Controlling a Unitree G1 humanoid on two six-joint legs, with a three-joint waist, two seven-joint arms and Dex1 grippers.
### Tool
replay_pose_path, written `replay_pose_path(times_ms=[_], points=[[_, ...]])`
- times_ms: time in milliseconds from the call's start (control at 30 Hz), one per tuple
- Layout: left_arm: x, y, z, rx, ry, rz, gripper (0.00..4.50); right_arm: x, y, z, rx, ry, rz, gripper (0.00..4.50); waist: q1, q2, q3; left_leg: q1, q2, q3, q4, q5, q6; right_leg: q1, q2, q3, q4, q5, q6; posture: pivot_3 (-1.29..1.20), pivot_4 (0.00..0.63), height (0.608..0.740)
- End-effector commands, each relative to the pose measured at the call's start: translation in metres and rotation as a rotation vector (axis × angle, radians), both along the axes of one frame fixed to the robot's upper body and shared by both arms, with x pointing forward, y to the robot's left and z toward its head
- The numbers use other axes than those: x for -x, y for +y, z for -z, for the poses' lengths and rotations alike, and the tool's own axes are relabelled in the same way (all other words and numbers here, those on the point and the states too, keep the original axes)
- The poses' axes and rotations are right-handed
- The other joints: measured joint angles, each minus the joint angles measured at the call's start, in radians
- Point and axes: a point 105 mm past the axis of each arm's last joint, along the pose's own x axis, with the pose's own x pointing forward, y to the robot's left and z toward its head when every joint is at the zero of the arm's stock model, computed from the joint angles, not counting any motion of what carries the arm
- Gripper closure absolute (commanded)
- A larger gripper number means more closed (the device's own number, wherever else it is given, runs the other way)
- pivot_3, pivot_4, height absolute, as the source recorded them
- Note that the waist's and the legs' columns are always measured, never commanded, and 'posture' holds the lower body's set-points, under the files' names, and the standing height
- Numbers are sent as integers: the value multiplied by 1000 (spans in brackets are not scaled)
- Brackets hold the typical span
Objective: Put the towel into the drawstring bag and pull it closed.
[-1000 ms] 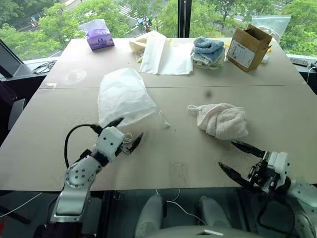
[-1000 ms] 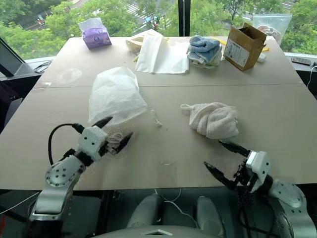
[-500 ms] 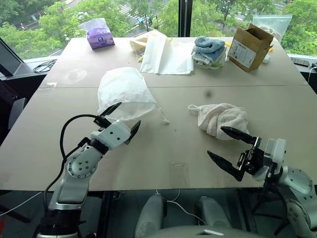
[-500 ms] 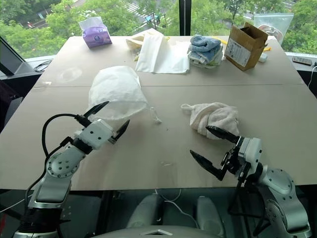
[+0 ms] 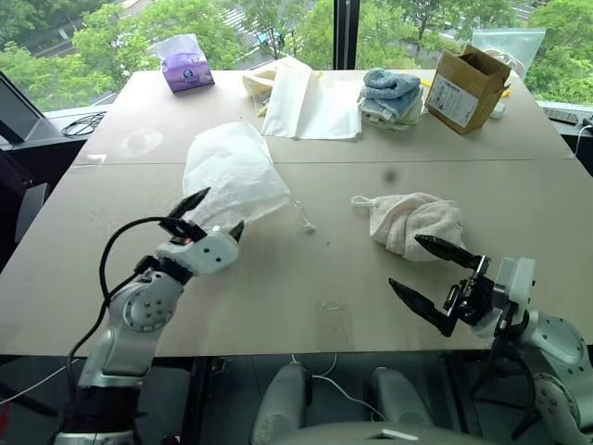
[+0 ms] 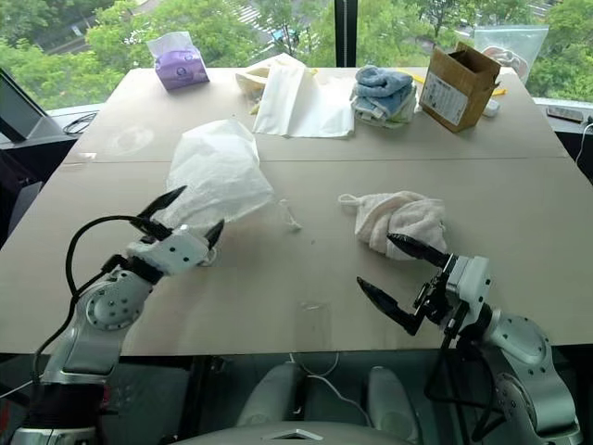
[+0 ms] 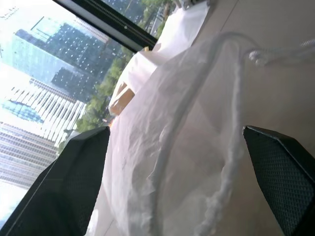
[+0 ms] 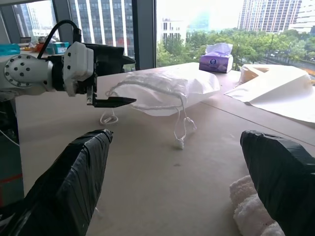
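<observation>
I need to grab the bag by its opening's rim with my left gripper next, to hold the drawstring bag open for the towel (image 5: 415,222).
The drawstring bag (image 5: 232,171) lies crumpled left of the table's middle, its mouth toward me and its thin cord (image 5: 304,219) trailing to the right. My left gripper (image 5: 218,213) stands open at the bag's near edge, one finger on each side of the mouth rim; the left wrist view shows the bag (image 7: 162,147) between the fingers (image 7: 74,182). The towel (image 5: 417,222) lies bunched right of centre. My right gripper (image 5: 408,262) is open just in front of it, one fingertip close to the towel's near edge, holding nothing.
Along the far edge stand a purple tissue pack (image 5: 188,65), a flat white sheet-like bag (image 5: 310,102), a pile of blue and white towels (image 5: 389,95), a cardboard box (image 5: 463,88) and a clear plastic bag (image 5: 505,46). A black cable (image 5: 83,123) lies off the table's left.
My left gripper rolled and shifted left and forward to the bag's mouth. My right gripper rose toward the towel early on, then held still. Both stayed open.
</observation>
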Motion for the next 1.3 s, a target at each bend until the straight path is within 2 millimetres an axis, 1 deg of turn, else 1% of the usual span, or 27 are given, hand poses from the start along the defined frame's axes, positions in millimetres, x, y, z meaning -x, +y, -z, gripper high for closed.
replay_pose_path(times_ms=[33,133,233,333,367,400,433,467,500,567,600,667,733,800,867,933,1033,1100,1167,1300], points=[[-10,18,-11,-11,-47,-68,24,1,0,-9,-8,-35,9,0,1,0,0,0,0,0,0,0,0,0,0,0,0,0,0,0,150,740],[-18,24,-13,-8,-55,-84,24,0,0,-9,-9,-36,17,0,0,0,0,0,0,0,0,0,0,0,-1,0,0,0,0,0,150,740],[-22,21,-18,11,-74,-62,771,0,-1,-9,-8,-36,25,0,0,0,0,-1,0,-1,0,0,0,0,-1,-1,0,0,0,0,150,740],[-24,16,-19,16,-75,-38,2303,-1,-3,-10,-8,-37,35,0,0,0,0,-1,0,0,0,0,0,0,-1,0,0,0,0,0,150,740],[-24,15,-19,17,-76,-35,2639,-1,-3,-10,-8,-37,37,0,0,0,0,-1,0,0,0,0,0,0,-1,0,0,0,0,0,150,740],[-24,15,-19,19,-76,-34,3287,-1,-3,-10,-8,-37,39,0,-1,0,0,-1,0,0,0,0,0,0,-1,0,0,0,0,0,150,740],[-25,14,-20,20,-76,-33,3627,-1,-4,-10,-8,-37,42,0,0,0,0,-1,0,0,0,0,0,0,-1,0,0,0,0,0,150,740],[-26,12,-21,30,-74,-31,4104,-1,-5,-11,-8,-37,52,0,0,0,0,-1,0,0,0,0,0,0,-1,0,0,0,0,0,150,740],[-27,10,-23,38,-74,-28,4450,-1,-5,-11,-7,-38,62,0,0,0,0,-1,0,0,0,0,0,0,-1,0,0,0,0,0,150,740],[-28,8,-25,52,-73,-23,4450,-3,-7,-10,-7,-37,80,0,0,0,0,-1,0,0,0,0,0,0,-1,0,0,0,0,0,150,740],[-30,5,-30,69,-76,-18,4450,-7,-12,-12,-29,-29,123,0,0,0,0,-1,0,0,0,0,0,0,-1,0,0,0,0,0,150,740],[-33,0,-37,101,-83,-8,4450,-18,-24,-15,-69,0,223,0,2,0,0,-1,0,0,0,0,0,0,-1,-1,1,0,0,0,150,740],[-37,-5,-46,154,-86,-12,4450,-32,-42,-11,-100,72,350,0,1,0,0,-2,0,-1,2,0,0,0,-1,-1,1,0,0,0,150,740],[-43,-9,-57,235,-87,-20,4450,-49,-63,1,-110,192,492,0,1,0,0,-2,-1,-1,3,0,0,0,-1,-1,1,0,0,0,150,740],[-47,-15,-67,294,-81,-18,4450,-56,-77,11,-173,317,564,0,2,0,0,-2,-1,-1,4,0,0,0,-1,-1,2,0,0,0,150,740],[-50,-16,-73,353,-69,-35,4450,-61,-88,20,-236,435,620,0,1,0,0,-3,-1,-2,5,0,0,0,0,-2,2,0,0,0,150,740],[-56,-17,-75,462,-11,-70,4450,-69,-99,31,-332,549,690,0,-4,0,0,-4,-1,-2,4,0,0,-1,0,-2,2,0,0,0,150,740],[-59,-22,-76,517,27,-69,4450,-75,-102,36,-402,584,703,0,-7,0,0,-4,-1,-1,4,0,0,-1,0,-1,2,0,0,0,150,740],[-61,-27,-79,552,50,-58,4450,-82,-101,40,-475,634,683,0,-9,0,0,-4,-1,-1,4,0,0,-1,1,0,2,0,0,0,150,740],[-63,-33,-83,556,66,-34,4450,-90,-80,44,-615,755,540,0,-12,0,0,-4,-1,-1,4,0,0,-1,1,-1,2,0,0,0,150,740]])
